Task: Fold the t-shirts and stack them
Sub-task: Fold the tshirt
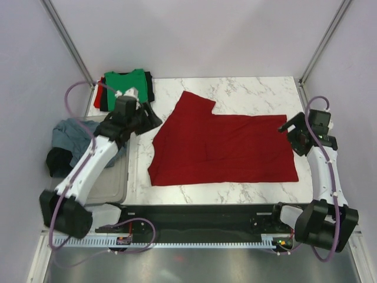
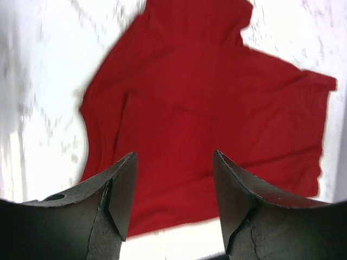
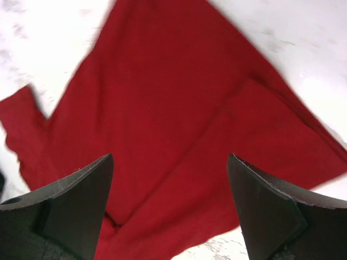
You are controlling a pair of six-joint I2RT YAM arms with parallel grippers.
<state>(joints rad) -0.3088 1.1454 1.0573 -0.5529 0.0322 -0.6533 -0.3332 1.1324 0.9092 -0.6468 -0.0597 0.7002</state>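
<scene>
Next, my left gripper grabs the dark red t-shirt (image 1: 224, 144) by the end of its outward-pointing sleeve to fold it inward.
The dark red t-shirt (image 1: 224, 144) lies spread on the marble table, one sleeve pointing to the back; it fills the left wrist view (image 2: 206, 97) and the right wrist view (image 3: 173, 108). My left gripper (image 1: 154, 119) is open and empty, above the table just left of the shirt's left edge. My right gripper (image 1: 287, 128) is open and empty at the shirt's right edge. A folded stack with the bright green t-shirt (image 1: 125, 82) on top of red and black ones sits at the back left. A grey-blue t-shirt (image 1: 69, 132) and a black one (image 1: 58, 160) lie crumpled in the tub.
The clear plastic tub (image 1: 115, 183) stands at the left of the table under my left arm. White walls with metal posts enclose the back and sides. A black rail runs along the near edge.
</scene>
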